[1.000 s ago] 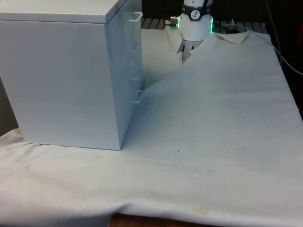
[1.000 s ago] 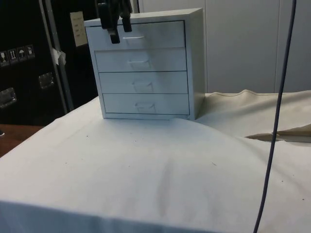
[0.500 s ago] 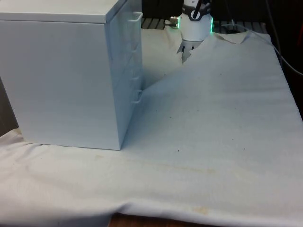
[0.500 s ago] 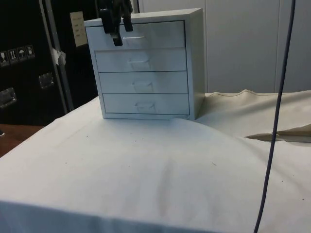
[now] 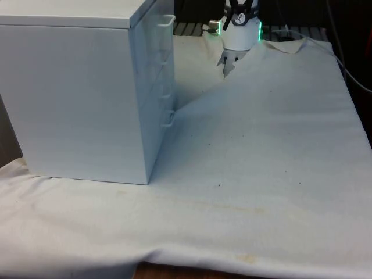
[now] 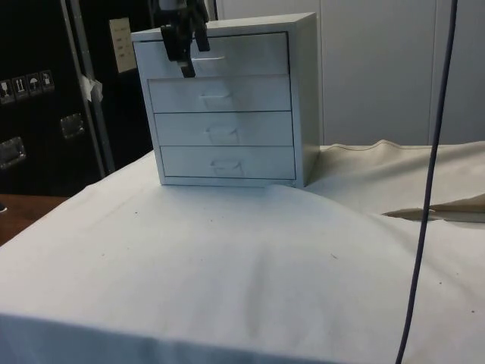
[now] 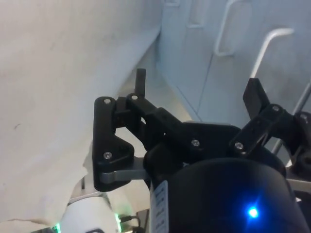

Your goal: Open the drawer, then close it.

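The top drawer needs to be pulled open. My gripper should grab it by its curved metal handle next.
A white chest of drawers stands on the cloth at the front view's left, its four drawer fronts facing the side camera. All drawers sit flush and shut. The top drawer has a thin wire handle. My black gripper hangs in front of the top drawer, just beside the handle and not touching it. In the wrist view the gripper is open, its fingertips wide apart with nothing between them.
A dark cable hangs down at the side view's right. The cloth is rumpled into folds beside the chest. Open cloth stretches in front of the drawers.
In the side view the gripper has drifted a little right and down, closer to the top drawer's handle. The drawers have not moved.
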{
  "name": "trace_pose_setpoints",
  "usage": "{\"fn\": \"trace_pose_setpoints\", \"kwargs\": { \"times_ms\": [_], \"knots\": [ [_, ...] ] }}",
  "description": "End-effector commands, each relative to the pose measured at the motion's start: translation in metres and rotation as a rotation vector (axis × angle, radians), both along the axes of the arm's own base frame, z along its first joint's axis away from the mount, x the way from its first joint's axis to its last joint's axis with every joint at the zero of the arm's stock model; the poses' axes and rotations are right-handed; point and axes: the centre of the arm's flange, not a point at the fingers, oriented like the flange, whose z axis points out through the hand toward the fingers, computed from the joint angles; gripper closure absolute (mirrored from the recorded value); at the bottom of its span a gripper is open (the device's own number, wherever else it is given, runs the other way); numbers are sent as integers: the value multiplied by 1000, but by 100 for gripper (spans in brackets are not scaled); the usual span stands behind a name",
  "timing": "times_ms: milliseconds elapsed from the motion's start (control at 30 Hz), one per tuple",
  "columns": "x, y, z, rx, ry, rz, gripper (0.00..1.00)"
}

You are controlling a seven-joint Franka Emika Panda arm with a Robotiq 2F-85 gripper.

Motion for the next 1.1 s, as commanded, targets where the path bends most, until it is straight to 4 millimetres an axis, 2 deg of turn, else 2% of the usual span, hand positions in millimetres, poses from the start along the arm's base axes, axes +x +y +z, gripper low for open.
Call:
{"fn": "trace_pose_setpoints", "kwargs": {
  "times_ms": [0,267,733,933,967,1000,1033,1067],
  "knots": [
    [0,-1,-1,-3,0,0,0],
    [2,-15,-7,-83,-3,24,0],
    [6,-21,-22,-132,-12,39,0],
    [6,-22,-24,-136,-1,34,36],
    [7,-21,-25,-144,-15,41,36],
    [7,-21,-25,-145,-16,41,40],
    [6,-22,-25,-149,-17,42,51],
    [6,-22,-25,-152,-17,41,56]
  ]
}}
